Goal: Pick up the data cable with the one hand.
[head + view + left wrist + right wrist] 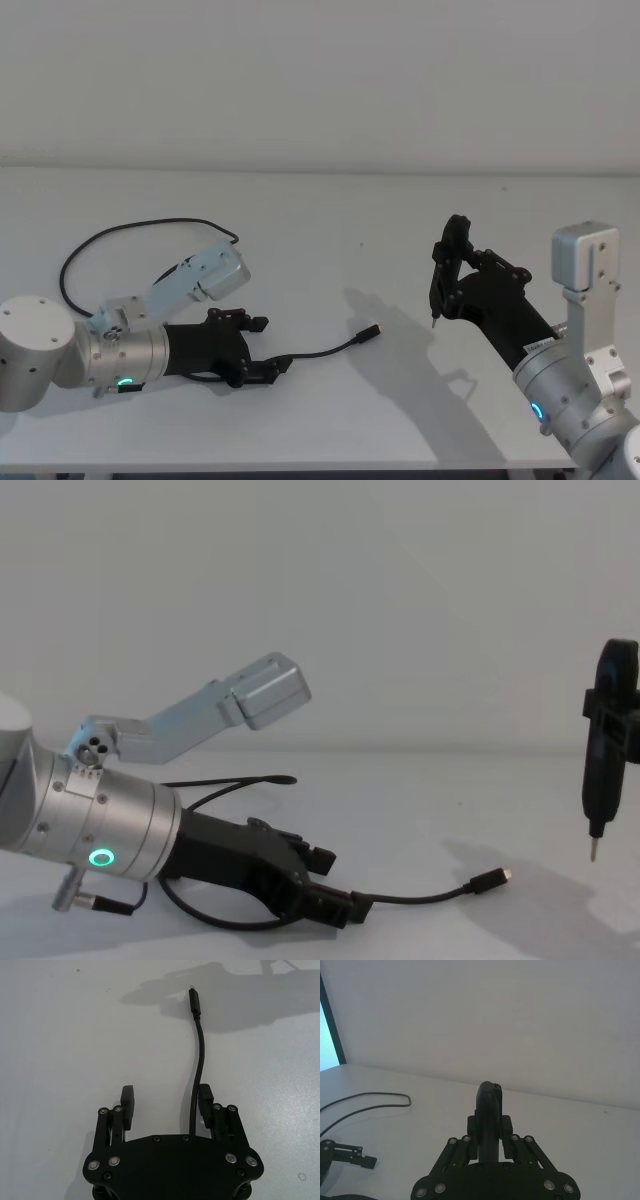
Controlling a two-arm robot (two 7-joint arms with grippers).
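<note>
The left gripper grabs the thin cord behind the plug [405, 900] [198, 1067] next, leaving the black data cable's plug free.
The data cable [325, 351] lies on the white table [350, 220], looping back behind my left arm, and ends in a plug [372, 332] toward the middle. My left gripper [268, 345], the one hand with the green ring, sits low over the table and is open. In the left wrist view the data cable [201, 1045] runs out between the fingers [127, 1097] of the left gripper [166, 1095], close along one of them. From the chest view the left gripper [330, 885] straddles the data cable [420, 897]. My right gripper [455, 283] hangs at the right, shut on a narrow black tool [445, 262].
The tool [605, 735] stands upright, its thin metal tip a little above the table and well right of the plug [490, 880]. The cable's far loop [100, 240] lies behind my left arm. The right wrist view has the tool [489, 1107] between that gripper's fingers.
</note>
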